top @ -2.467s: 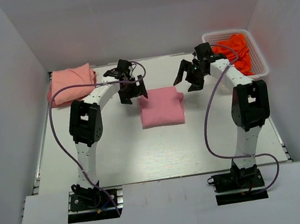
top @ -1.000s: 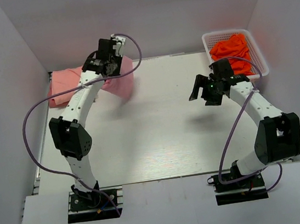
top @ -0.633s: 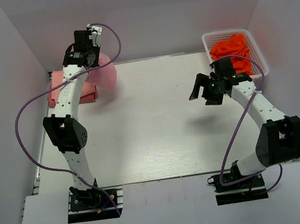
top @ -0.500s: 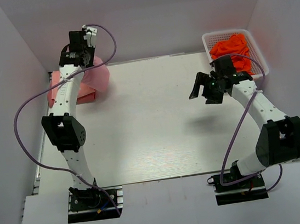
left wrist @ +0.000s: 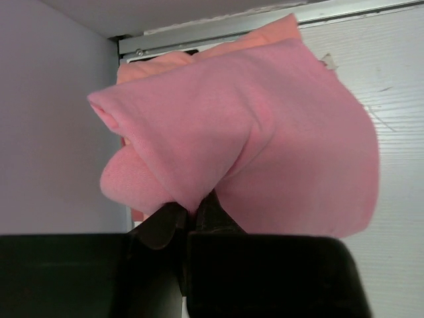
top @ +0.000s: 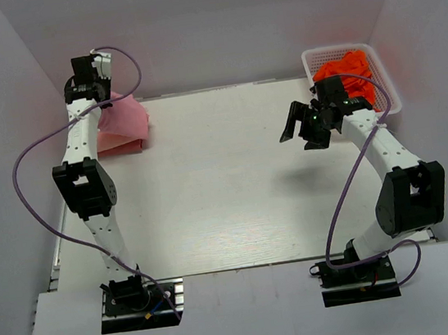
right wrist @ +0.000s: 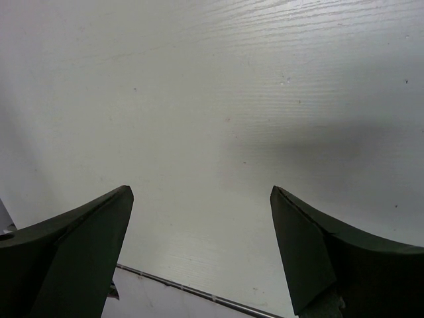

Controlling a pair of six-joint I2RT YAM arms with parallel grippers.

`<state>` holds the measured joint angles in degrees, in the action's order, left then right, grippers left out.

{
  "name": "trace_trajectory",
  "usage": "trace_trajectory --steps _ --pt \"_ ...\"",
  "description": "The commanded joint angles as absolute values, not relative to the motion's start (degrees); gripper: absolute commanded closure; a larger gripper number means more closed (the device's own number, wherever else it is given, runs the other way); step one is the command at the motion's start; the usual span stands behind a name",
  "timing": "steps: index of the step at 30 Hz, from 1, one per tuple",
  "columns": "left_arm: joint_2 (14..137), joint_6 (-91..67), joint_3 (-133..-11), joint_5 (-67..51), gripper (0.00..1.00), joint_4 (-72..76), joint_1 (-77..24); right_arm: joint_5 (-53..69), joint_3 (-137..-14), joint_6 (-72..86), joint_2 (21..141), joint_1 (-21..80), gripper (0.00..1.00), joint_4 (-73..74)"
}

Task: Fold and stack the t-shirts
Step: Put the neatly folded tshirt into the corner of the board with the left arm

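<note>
The bunched rose pink t-shirt [left wrist: 311,146] juts past the salmon pink t-shirt [left wrist: 273,31], so I should lower my left gripper about 4 cm to lay the rose pink one flat on top before opening my left gripper.
The folded rose pink t-shirt [top: 124,119] hangs from my left gripper [top: 96,96] at the back left corner, bunched where the jaws pinch it. In the left wrist view the shirt [left wrist: 278,132] fills the middle of the frame and my left gripper [left wrist: 192,211] is shut on a fold of it. The paler salmon pink t-shirt [top: 119,147] lies folded under it against the left wall, and only its edges [left wrist: 265,30] show. My right gripper [top: 305,129] hovers open over bare table at the right, holding nothing [right wrist: 199,192].
A white mesh basket [top: 388,92] holding orange-red clothes [top: 346,69] stands at the back right, just behind my right arm. White walls close in the table on the left, back and right. A purple cable loops off each arm.
My left arm has swung the rose pink t-shirt from the middle of the table to the back left corner, over the salmon one. My right arm drew back to the right and now edges toward the back of the table.
</note>
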<state>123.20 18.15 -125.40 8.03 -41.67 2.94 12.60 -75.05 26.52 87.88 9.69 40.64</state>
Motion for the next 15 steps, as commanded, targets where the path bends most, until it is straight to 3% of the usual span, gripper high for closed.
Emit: trace_trajectory --steps 1,11,12,13,14,15 --pt "122.69 18.81 -126.47 6.42 1.00 -38.14 5.62 13.27 -77.87 26.28 88.77 9.40 0.10 41.66" --pt "125.86 17.67 -125.68 4.75 1.00 -38.85 10.72 14.15 -77.96 27.33 90.09 9.41 0.10 41.49" --pt "125.86 16.36 -125.16 5.96 0.88 -38.85 10.72 14.24 -78.13 27.51 90.35 9.40 0.10 41.57" --pt "126.38 16.35 -125.16 6.59 0.48 -38.85 11.33 14.59 -78.13 27.51 90.35 9.49 0.10 41.66" --pt "126.39 15.65 -125.16 7.20 0.20 -39.37 11.34 14.59 -78.13 27.51 90.26 9.23 0.10 41.75" --pt "126.91 15.64 -125.68 8.51 0.00 -40.07 11.86 14.68 -78.31 27.60 90.44 9.40 0.10 41.75"
